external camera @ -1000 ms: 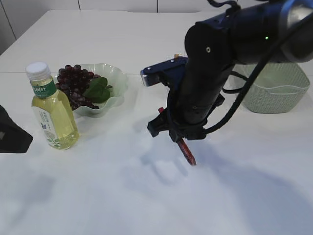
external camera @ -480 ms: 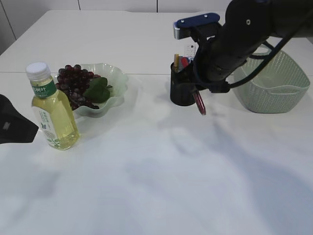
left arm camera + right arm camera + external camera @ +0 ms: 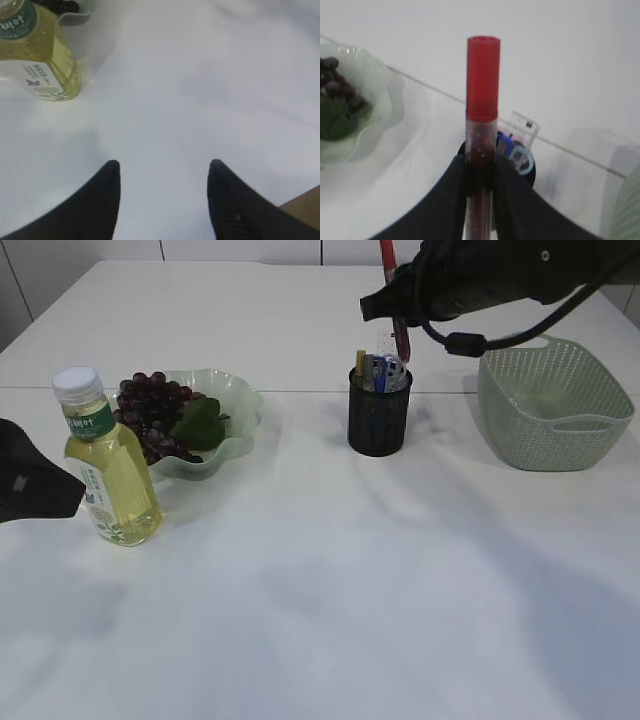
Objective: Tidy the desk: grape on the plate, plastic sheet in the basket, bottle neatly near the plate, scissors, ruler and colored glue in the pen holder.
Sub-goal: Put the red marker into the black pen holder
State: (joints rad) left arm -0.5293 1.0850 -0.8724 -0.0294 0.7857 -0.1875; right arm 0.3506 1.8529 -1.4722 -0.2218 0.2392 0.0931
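Observation:
The red glue tube (image 3: 398, 335) has its lower end above the black pen holder's rim (image 3: 381, 390) and would miss if my right gripper opened now, so it is too early to release. I should first move the tube about 6 cm across, toward the pen holder's opening, and lower it about 4 cm.
My right gripper (image 3: 480, 172) is shut on a red glue tube (image 3: 482, 120) and holds it near the black pen holder (image 3: 379, 420), higher than the rim. In the exterior view the tube (image 3: 398, 335) seems to hang over the holder's mouth, but it is still off to the side of the opening. The holder has the blue-handled scissors (image 3: 517, 152) and the clear ruler (image 3: 522, 131) in it. The grapes (image 3: 155, 412) lie on the pale green plate (image 3: 238, 400). The bottle (image 3: 108, 460) of yellow liquid stands upright just left of the plate. My left gripper (image 3: 164, 172) is open and empty over bare table, in front of the bottle (image 3: 37, 55). The plastic sheet is not visible.
A pale green basket (image 3: 556, 405) stands at the right, beside the pen holder. The left arm's black body (image 3: 30, 488) sits at the left edge next to the bottle. The table's front edge shows at the lower right of the left wrist view (image 3: 302, 207).
My right gripper lifted the glue tube from the table's middle, carried it back and right, and raised it higher than the pen holder's rim. The left arm barely moved.

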